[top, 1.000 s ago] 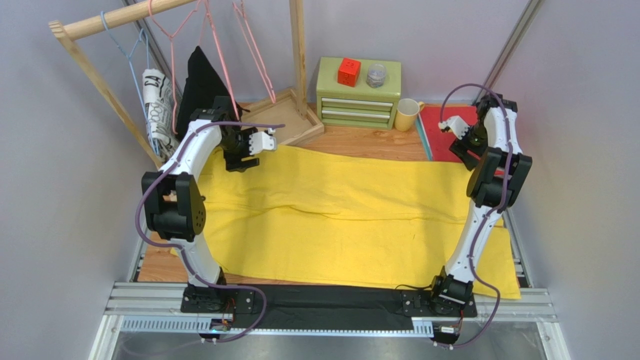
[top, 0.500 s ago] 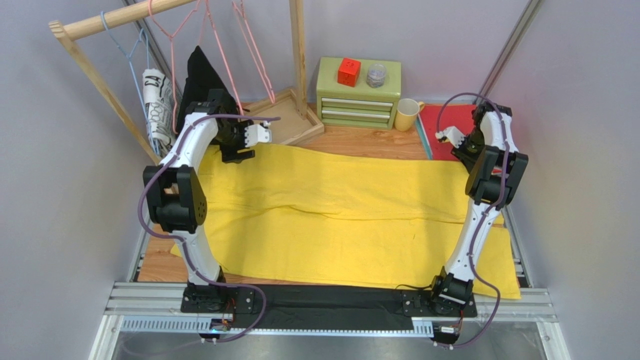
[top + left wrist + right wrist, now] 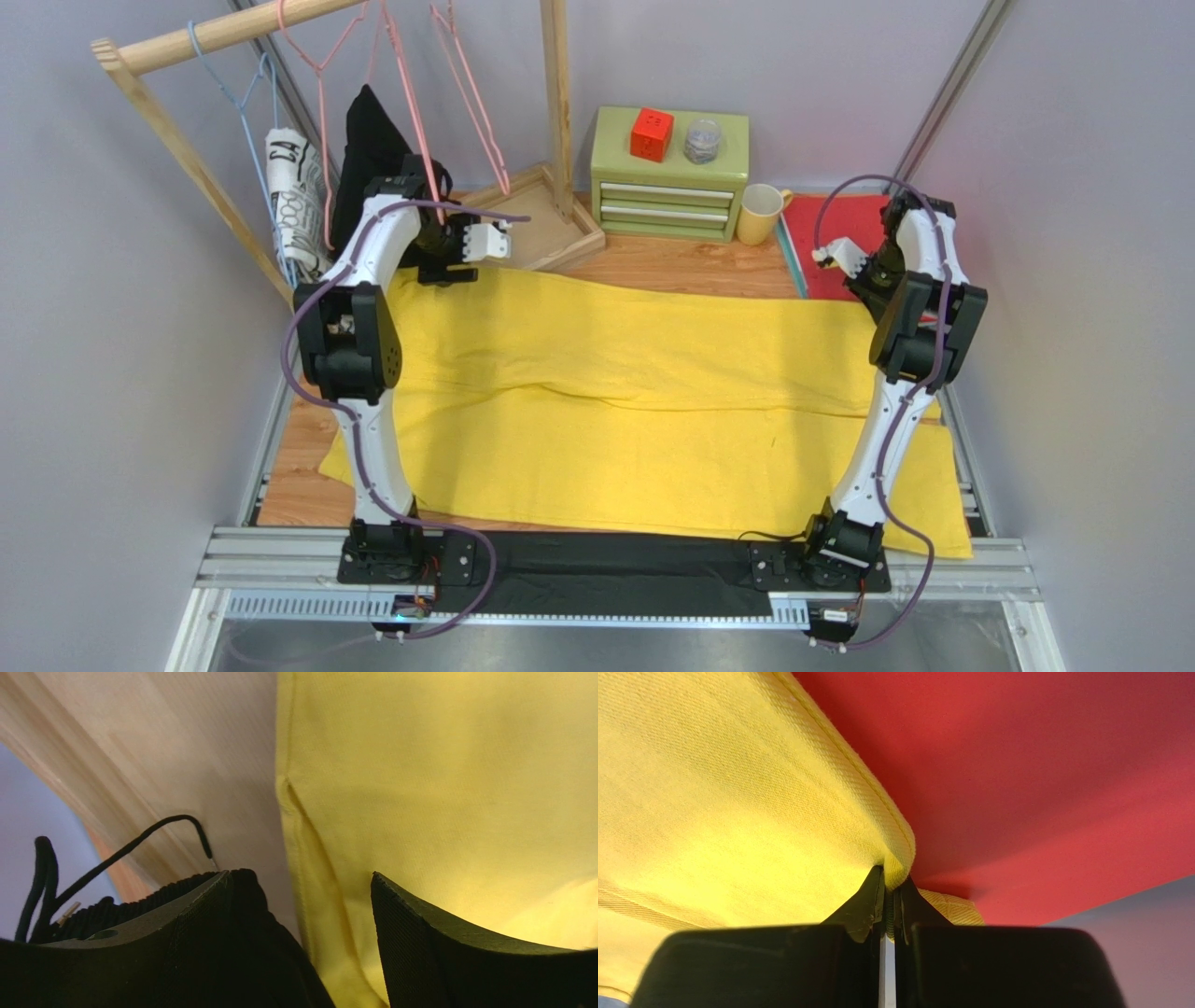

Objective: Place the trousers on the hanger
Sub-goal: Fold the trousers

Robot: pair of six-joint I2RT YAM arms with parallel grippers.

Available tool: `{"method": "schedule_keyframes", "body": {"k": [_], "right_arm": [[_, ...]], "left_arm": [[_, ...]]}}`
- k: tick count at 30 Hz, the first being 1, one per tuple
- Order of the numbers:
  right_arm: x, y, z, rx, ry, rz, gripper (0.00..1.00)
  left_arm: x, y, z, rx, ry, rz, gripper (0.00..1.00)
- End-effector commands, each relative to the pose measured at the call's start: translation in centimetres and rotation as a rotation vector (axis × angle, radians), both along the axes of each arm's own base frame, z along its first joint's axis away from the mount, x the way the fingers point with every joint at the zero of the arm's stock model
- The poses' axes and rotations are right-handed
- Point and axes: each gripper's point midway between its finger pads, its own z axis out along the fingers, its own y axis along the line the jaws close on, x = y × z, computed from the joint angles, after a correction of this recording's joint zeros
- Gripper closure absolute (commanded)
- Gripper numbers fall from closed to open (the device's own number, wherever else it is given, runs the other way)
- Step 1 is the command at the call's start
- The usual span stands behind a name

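My left gripper will grab the yellow trousers next by the corner of their far edge, matching my right gripper, to fold them for the hanger.
The yellow trousers lie spread flat across the table. Pink wire hangers hang from the wooden rail at the back left. My left gripper is open just above the trousers' far left corner. In the left wrist view it stands open, its fingers straddling the hem of the trousers, with bare wood beside it. My right gripper is at the far right edge. The right wrist view shows it shut on a pinched fold of the trousers.
The wooden rack also carries a light blue hanger, a black garment and a patterned one. Behind the trousers stand a wooden tray, a green drawer box, a yellow mug and a red mat.
My right gripper has closed on the trousers' far right edge. My left arm has reached farther back toward the far left corner, still open.
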Motion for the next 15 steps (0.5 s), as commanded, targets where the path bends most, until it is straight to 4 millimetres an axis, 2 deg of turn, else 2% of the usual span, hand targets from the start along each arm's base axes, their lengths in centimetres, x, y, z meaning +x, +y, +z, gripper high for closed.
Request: {"method": "schedule_keyframes", "body": {"k": [1, 2, 5, 6, 9, 10, 12, 13, 15], "right_arm": [[0.6, -0.7, 1.5, -0.036, -0.053, 0.011, 1.0], [0.5, -0.6, 1.4, -0.035, -0.05, 0.014, 1.0], [0.6, -0.9, 1.5, -0.049, -0.057, 0.01, 1.0], [0.7, -0.9, 1.8, -0.053, -0.065, 0.009, 1.0], [1.0, -0.9, 2.4, -0.053, -0.088, 0.006, 1.0], [1.0, -0.9, 2.6, -0.055, -0.092, 0.006, 1.0], [1.1, -0.8, 3.5, -0.056, -0.113, 0.006, 1.0], [1.1, -0.9, 3.8, -0.057, -0.117, 0.004, 1.0], [1.0, -0.7, 4.9, -0.055, -0.138, 0.004, 1.0]], "left_arm": [[2.0, 1.0, -0.2, 0.074, -0.03, -0.062, 0.21], [1.9, 1.3, -1.2, 0.089, -0.002, -0.07, 0.21], [1.2, 1.8, -2.1, 0.121, 0.063, -0.095, 0.23], [1.4, 1.8, -1.7, 0.119, 0.061, -0.092, 0.24], [1.2, 2.0, -1.9, 0.127, 0.087, -0.1, 0.41], [1.0, 2.0, -1.9, 0.127, 0.094, -0.103, 0.57], [0.8, 1.6, -1.5, 0.106, 0.09, -0.117, 0.7], [0.5, 1.4, -1.2, 0.094, 0.097, -0.122, 0.81], [-0.2, 0.9, 0.1, 0.07, 0.089, -0.13, 0.92]]}}
